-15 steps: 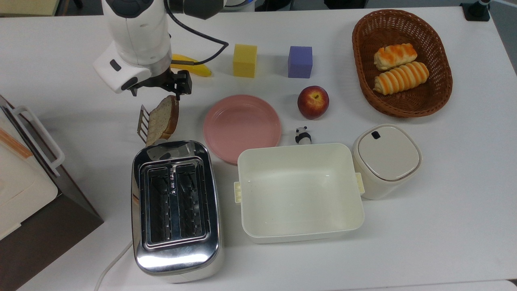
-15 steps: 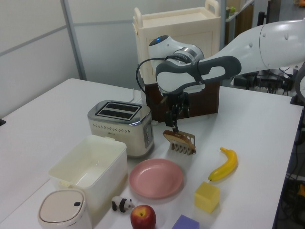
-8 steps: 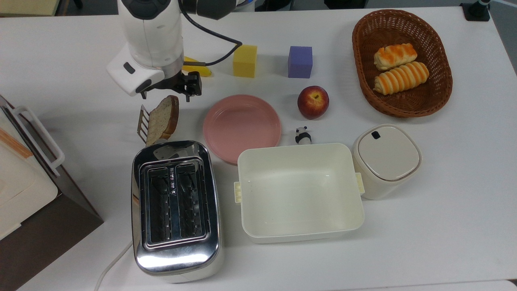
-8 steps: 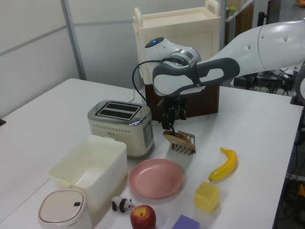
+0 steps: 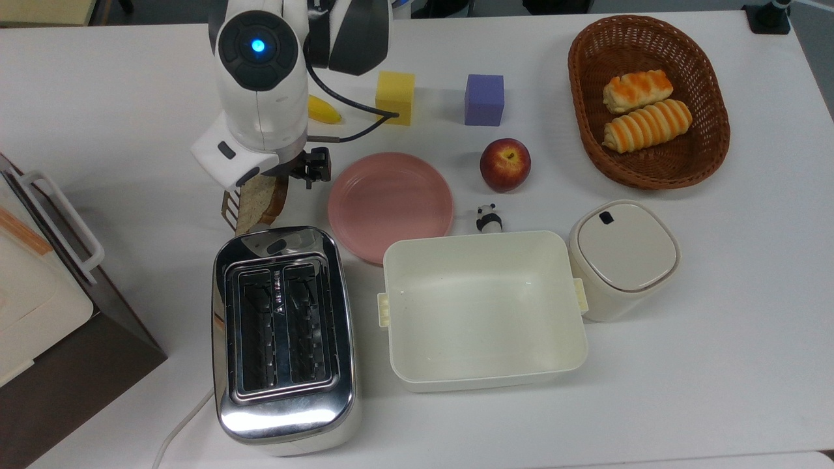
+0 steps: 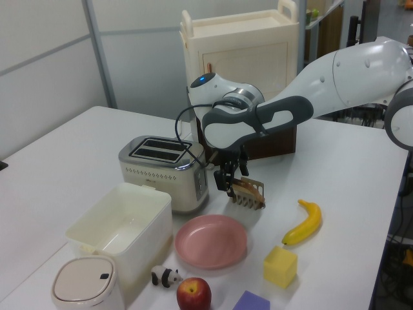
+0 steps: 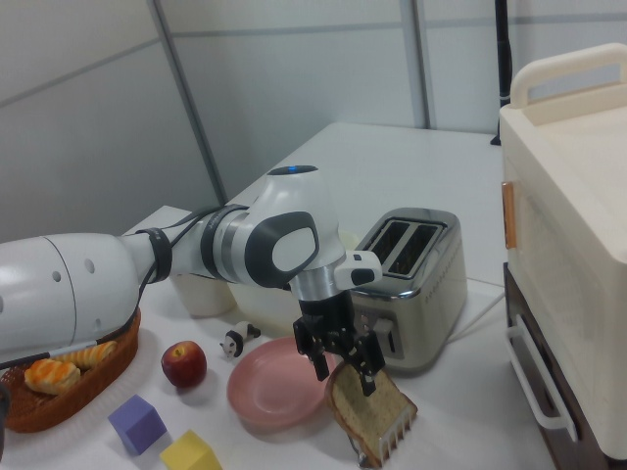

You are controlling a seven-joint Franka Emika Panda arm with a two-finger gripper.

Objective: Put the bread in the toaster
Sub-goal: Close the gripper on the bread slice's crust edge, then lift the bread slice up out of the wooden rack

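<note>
Next, my gripper grips the bread slice by its top edge and leaves the slice's lower part free to enter the toaster.
The bread is a speckled slice with a brown crust, leaning upright in a small wire rack just in front of the toaster's lever end. The chrome two-slot toaster stands at the top view's lower left with both dark slots unfilled; it is also in the left view and the right view. My gripper is open and low over the bread, one finger on each side of its top edge. In the left view the gripper hangs right at the bread. The arm's wrist hides the slice's top in the top view.
A pink plate lies right of the bread, a cream tub beside the toaster. A banana, yellow cube, purple cube, apple, panda figurine, lidded container and roll basket spread around. A cabinet stands left.
The arm has swung toward the top view's right and come down, bringing the open gripper from above and beside the bread down onto its top edge. The bread and rack have not moved.
</note>
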